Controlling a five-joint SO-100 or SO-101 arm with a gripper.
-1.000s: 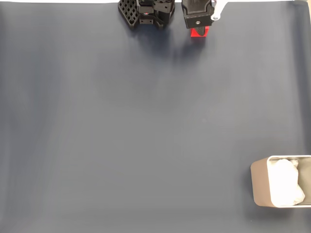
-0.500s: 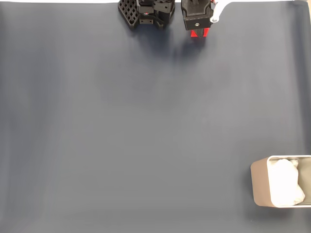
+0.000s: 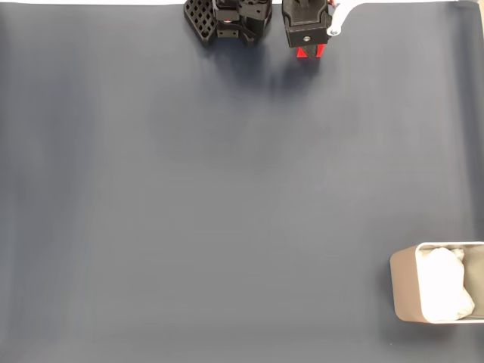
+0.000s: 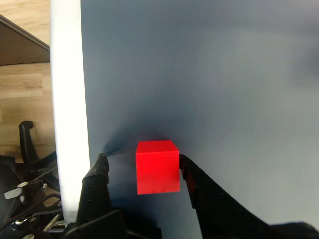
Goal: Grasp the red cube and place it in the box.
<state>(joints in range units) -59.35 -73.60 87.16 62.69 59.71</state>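
The red cube (image 3: 310,51) needs to go into the box, so my gripper should grab the cube by its opposite sides next.
In the wrist view the small red cube (image 4: 157,167) rests on the dark blue-grey mat between my two black fingers. The right finger (image 4: 194,181) touches its side, while the left finger (image 4: 101,177) stands apart with a strip of mat showing between them. My gripper (image 4: 143,159) is open around the cube. In the fixed view the gripper (image 3: 308,44) is at the top edge of the mat, and a sliver of the red cube (image 3: 310,51) peeks out below it. The box (image 3: 404,283), a beige tin with white wadding, sits at the bottom right, far from the gripper.
The arm's black base (image 3: 227,19) stands at the top edge, left of the gripper. A white table edge (image 4: 67,99) runs close to the cube's left in the wrist view, with wooden floor and a chair base beyond. The wide mat (image 3: 227,197) lies between gripper and box.
Compared with a second ago, the gripper body covers more of the red cube in the fixed view. Nothing has visibly moved in the last half second.
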